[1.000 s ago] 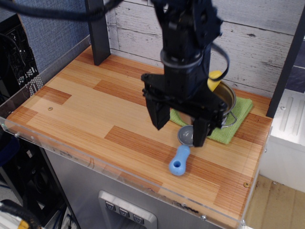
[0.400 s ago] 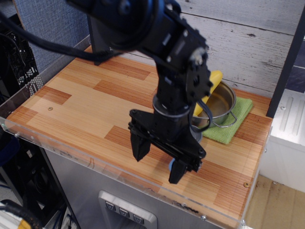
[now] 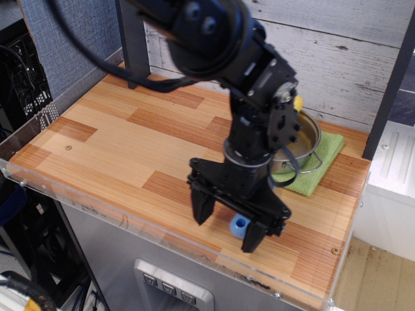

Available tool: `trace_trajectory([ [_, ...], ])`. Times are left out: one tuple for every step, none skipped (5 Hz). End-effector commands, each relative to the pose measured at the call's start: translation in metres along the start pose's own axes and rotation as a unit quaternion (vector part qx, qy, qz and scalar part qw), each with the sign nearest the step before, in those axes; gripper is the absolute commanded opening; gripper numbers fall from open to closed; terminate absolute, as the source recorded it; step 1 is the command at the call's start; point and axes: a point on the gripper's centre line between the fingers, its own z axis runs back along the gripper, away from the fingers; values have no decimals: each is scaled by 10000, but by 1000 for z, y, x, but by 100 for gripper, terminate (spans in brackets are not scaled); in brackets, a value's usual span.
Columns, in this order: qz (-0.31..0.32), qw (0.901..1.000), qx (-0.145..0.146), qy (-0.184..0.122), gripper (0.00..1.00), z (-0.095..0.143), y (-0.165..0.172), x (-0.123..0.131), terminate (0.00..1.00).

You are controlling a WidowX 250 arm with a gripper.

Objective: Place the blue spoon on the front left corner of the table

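My gripper grabs the blue spoon by its light-blue handle (image 3: 239, 225) next, to place it on the front left corner of the table.
The blue spoon (image 3: 239, 225) lies on the wood-plank table (image 3: 117, 139) near the front right; only the end of its light-blue handle with the hole shows, the bowl is hidden under the arm. My black gripper (image 3: 226, 227) is open and low over the spoon, its two fingers (image 3: 200, 207) standing either side of the handle, not closed on it. The front left corner of the table (image 3: 26, 170) is far to the left of the gripper.
A metal pot (image 3: 300, 144) with a yellow banana (image 3: 297, 103) in it stands on a green cloth (image 3: 318, 162) at the back right. A black post (image 3: 133, 45) stands at the back left. A clear acrylic rim (image 3: 117, 217) runs along the front edge.
The arm has come forward and down from beside the pot. The open fingers now straddle the spoon's handle. The spoon has not moved.
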Motion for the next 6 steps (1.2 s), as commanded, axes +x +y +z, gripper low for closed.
trace_trajectory([
  [445,9984,-294,-191,100,9,-10,25,0],
  [343,9988,-323,-126,0,4,-12,24,0],
  [256,9992,-309,-82,0,4,-13,18,0],
  [257,9991,-312,-132,0,8,-12,16,0],
  [173,9987,-334,-350,0,33,-2,19,0],
  [326,9942,-82,-1025,0,80,27,19,0],
])
